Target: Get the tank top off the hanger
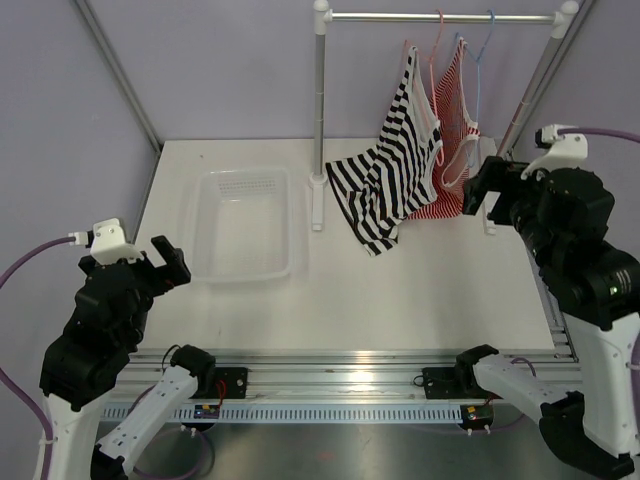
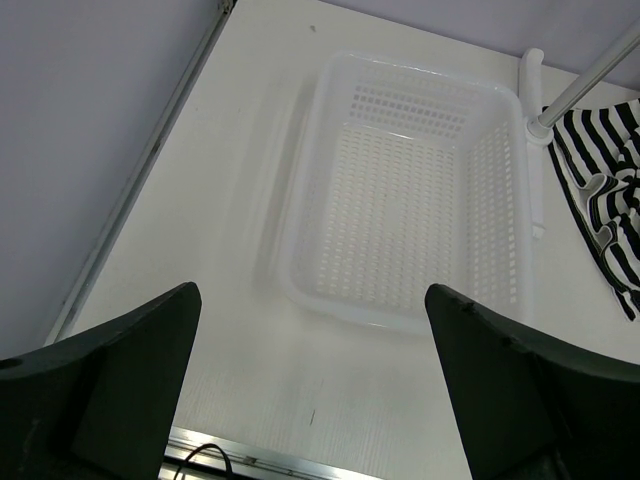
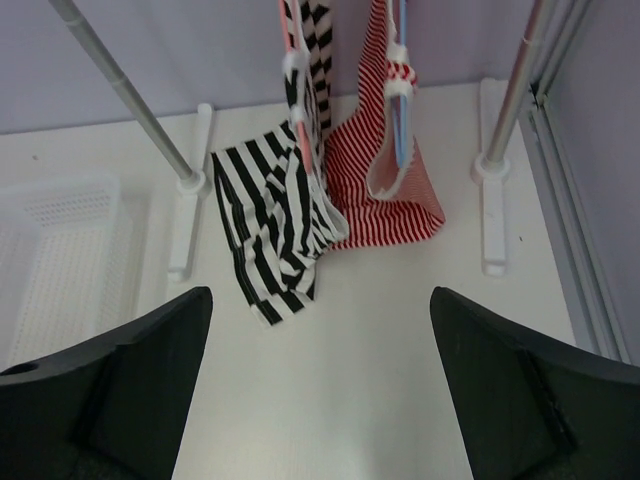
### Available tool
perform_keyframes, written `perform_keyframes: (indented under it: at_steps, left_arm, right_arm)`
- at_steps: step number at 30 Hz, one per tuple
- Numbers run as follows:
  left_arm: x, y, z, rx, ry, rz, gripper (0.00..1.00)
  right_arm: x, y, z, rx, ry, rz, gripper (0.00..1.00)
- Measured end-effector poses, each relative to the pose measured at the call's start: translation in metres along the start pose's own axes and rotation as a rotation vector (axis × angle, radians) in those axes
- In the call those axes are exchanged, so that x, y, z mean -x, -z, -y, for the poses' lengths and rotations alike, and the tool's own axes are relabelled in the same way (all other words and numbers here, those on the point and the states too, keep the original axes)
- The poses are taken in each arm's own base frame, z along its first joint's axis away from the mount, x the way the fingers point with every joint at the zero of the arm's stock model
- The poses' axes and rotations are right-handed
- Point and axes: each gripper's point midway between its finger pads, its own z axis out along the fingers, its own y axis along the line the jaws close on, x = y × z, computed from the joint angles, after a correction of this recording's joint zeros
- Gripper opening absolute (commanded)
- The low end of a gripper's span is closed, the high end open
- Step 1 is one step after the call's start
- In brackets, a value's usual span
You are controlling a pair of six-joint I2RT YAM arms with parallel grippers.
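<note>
My right gripper reaches the pink hanger next and grabs its near side below the hook, leaving the tank top straps free for removal.
The black-and-white striped tank top point(image 1: 392, 165) hangs from the pink hanger point(image 1: 438, 38) on the rail, and its lower part is bunched on the table. It also shows in the right wrist view point(image 3: 272, 215), with a bit of the pink hanger point(image 3: 302, 135) between its straps, and at the right edge of the left wrist view point(image 2: 610, 195). My right gripper point(image 1: 480, 188) is open and empty, raised to the right of the clothes and apart from them point(image 3: 320, 400). My left gripper point(image 1: 168, 262) is open and empty over the table's near left, short of the basket point(image 2: 312, 400).
A white perforated basket point(image 1: 247, 276) stands left of the rack point(image 2: 400, 70). The rack's metal post point(image 1: 319, 110) and rail point(image 1: 400, 17) stand at the back. A red-and-white striped top point(image 1: 455, 135) hangs on a light-blue hanger point(image 1: 482, 50) right of the tank top. A white rack foot point(image 3: 492, 200) lies at the right.
</note>
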Motion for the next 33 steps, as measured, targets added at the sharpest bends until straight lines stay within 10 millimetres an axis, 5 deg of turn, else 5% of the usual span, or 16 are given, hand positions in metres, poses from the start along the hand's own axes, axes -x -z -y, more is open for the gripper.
perform_keyframes:
  at_steps: [8, 13, 18, 26, 33]
  left_arm:
    - [-0.011, -0.004, 0.011, -0.054, -0.011, -0.041, 0.99]
    - [-0.024, -0.007, 0.017, -0.083, -0.024, -0.078, 0.99]
    - [-0.033, -0.006, 0.021, -0.114, -0.027, -0.099, 0.99]
    - [-0.037, -0.004, 0.024, -0.146, -0.021, -0.099, 0.99]
    - [-0.041, -0.005, 0.025, -0.152, -0.024, -0.108, 0.99]
  right_arm:
    - [0.063, -0.089, -0.052, 0.07, 0.081, 0.008, 0.87]
    - [0.064, -0.163, -0.058, 0.074, 0.102, -0.056, 0.82]
    - [0.056, -0.214, -0.046, 0.058, 0.114, -0.11, 0.75]
    - [0.034, -0.257, -0.041, 0.113, 0.127, -0.179, 0.62]
    - [0.015, -0.278, -0.051, 0.169, 0.133, -0.224, 0.34]
